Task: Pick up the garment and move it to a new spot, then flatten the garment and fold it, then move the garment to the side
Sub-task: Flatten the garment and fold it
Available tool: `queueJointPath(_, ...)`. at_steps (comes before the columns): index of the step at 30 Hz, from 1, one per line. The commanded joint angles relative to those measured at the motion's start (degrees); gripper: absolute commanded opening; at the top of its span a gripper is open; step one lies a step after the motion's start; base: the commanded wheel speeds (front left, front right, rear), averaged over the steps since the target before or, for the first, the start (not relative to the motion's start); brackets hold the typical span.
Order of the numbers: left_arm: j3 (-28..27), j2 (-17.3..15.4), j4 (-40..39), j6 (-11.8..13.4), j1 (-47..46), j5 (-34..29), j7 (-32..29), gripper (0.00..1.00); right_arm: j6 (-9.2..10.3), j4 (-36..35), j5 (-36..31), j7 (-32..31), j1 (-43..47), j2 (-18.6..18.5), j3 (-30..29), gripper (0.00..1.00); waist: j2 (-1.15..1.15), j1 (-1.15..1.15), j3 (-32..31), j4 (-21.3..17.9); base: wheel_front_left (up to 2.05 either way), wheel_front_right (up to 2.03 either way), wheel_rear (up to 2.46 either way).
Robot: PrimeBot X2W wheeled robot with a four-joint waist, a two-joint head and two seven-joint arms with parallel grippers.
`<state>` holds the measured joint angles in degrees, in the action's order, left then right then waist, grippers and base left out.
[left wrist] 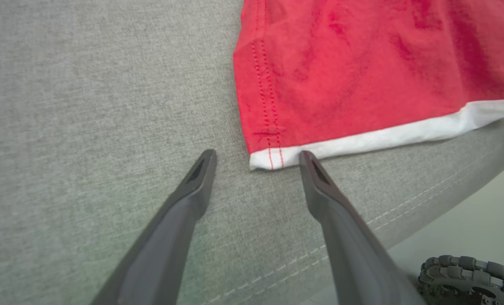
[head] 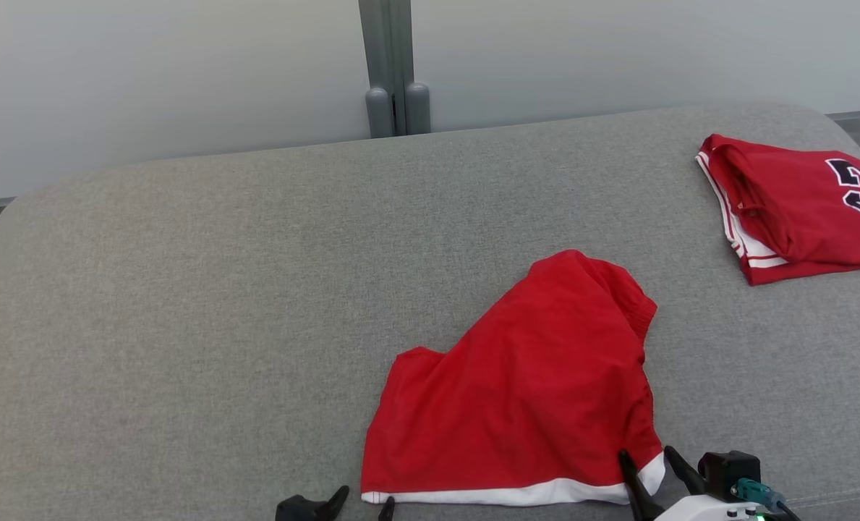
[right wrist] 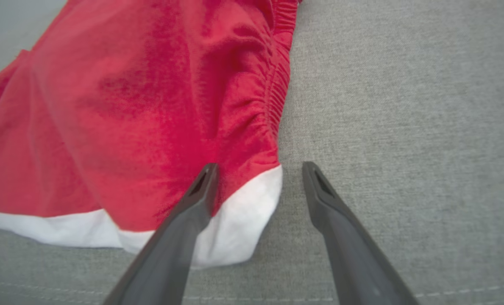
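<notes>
The red shorts [head: 531,391] need to be flattened and folded, so my left gripper should grab them next by the stitched corner of the white hem [head: 372,496].
The garment [head: 531,391] is a pair of red shorts with a white side stripe, lying loosely spread on the grey cushion near its front edge. My left gripper [head: 363,501] stands open at the hem's left corner; in the left wrist view that white corner [left wrist: 268,159] lies between the tips of my left gripper [left wrist: 256,156]. My right gripper [head: 648,460] is open at the hem's right corner. In the right wrist view the white corner [right wrist: 243,216] sits between the fingertips of my right gripper [right wrist: 258,169], with the elastic waistband [right wrist: 277,97] running up from it.
A second red garment [head: 806,210] with white trim and dark numerals lies folded at the far right of the cushion [head: 184,325]. The cushion's stitched front edge [left wrist: 404,203] drops to the floor, where a wheel [left wrist: 472,279] of the base shows.
</notes>
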<state>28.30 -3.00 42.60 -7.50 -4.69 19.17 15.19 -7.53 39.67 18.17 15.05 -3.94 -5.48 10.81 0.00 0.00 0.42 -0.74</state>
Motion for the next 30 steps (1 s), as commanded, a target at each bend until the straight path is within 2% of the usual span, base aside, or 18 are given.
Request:
queueJointPath(1, 0.65, -0.06, 0.90, 0.03, -1.02, 1.11, -0.15, 1.00, 0.10, 0.37, 0.70, 0.13, -0.52, 0.10, 0.22, 1.00, 0.00, 0.00, 0.14, -0.02, 0.00, 0.00, 0.00)
queueJointPath(2, 1.14, -0.01, 1.43, 0.03, -1.28, 1.41, -0.16, 1.00, 0.10, 0.38, 0.90, 0.13, -0.58, 0.25, 0.42, 0.98, 0.00, 0.00, 0.20, -0.03, 0.00, 0.00, 0.00)
queueJointPath(3, 1.68, 0.02, 1.90, 0.03, -1.61, 2.16, -0.16, 0.51, 0.10, 0.41, 1.15, 0.13, -0.60, 0.34, 0.66, 0.61, 0.00, 0.00, 0.25, -0.08, 0.00, 0.00, 0.00)
queueJointPath(4, 2.10, 0.03, 2.16, 0.03, -1.89, 2.63, -0.16, 0.20, 0.10, 0.40, 1.23, 0.13, -0.58, 0.36, 0.80, 0.38, 0.00, 0.00, 0.29, -0.13, 0.00, 0.00, 0.00)
queueJointPath(5, 2.64, 0.07, 2.14, 0.03, -2.13, 3.44, -0.16, 0.00, 0.10, 0.32, 1.51, 0.13, -0.48, 0.40, 0.88, 0.04, 0.00, 0.00, 0.30, -0.17, 0.00, 0.00, 0.00)
queueJointPath(6, 3.09, 0.09, 2.13, 0.02, -2.24, 4.07, -0.16, 0.00, 0.10, 0.15, 1.71, 0.14, -0.33, 0.43, 0.88, 0.00, 0.00, 0.00, 0.30, -0.19, 0.00, 0.00, 0.00)
queueJointPath(12, 4.60, 0.04, 0.64, 0.03, -3.37, 5.94, -0.12, 0.00, 0.10, -3.92, 1.83, 0.14, 1.34, 0.15, 0.24, 0.00, 0.00, 0.00, 0.08, -0.22, 0.00, 0.00, 0.00)
queueJointPath(19, 1.79, -0.07, -7.05, 0.03, -3.18, 5.61, -0.10, 0.00, 0.10, -12.16, 0.16, 0.14, 1.42, -0.26, -1.04, 0.00, 0.00, 0.00, -0.46, -0.76, 0.00, 0.00, 0.00)
queueJointPath(25, 0.01, -2.02, -12.90, 0.03, -8.37, 5.41, -0.09, 0.00, 0.10, -13.91, -1.25, 0.14, -5.87, -1.53, 1.00, 0.00, 0.00, 0.00, -0.15, -1.07, 0.00, 0.00, 0.00)
queueJointPath(30, 0.95, -5.66, -12.05, 0.03, -20.78, 7.75, -0.55, 0.00, 0.10, -10.69, -1.58, -0.83, -20.06, -1.55, 3.57, 0.00, 0.00, 0.00, 2.96, -1.28, 0.00, 0.00, 0.00)
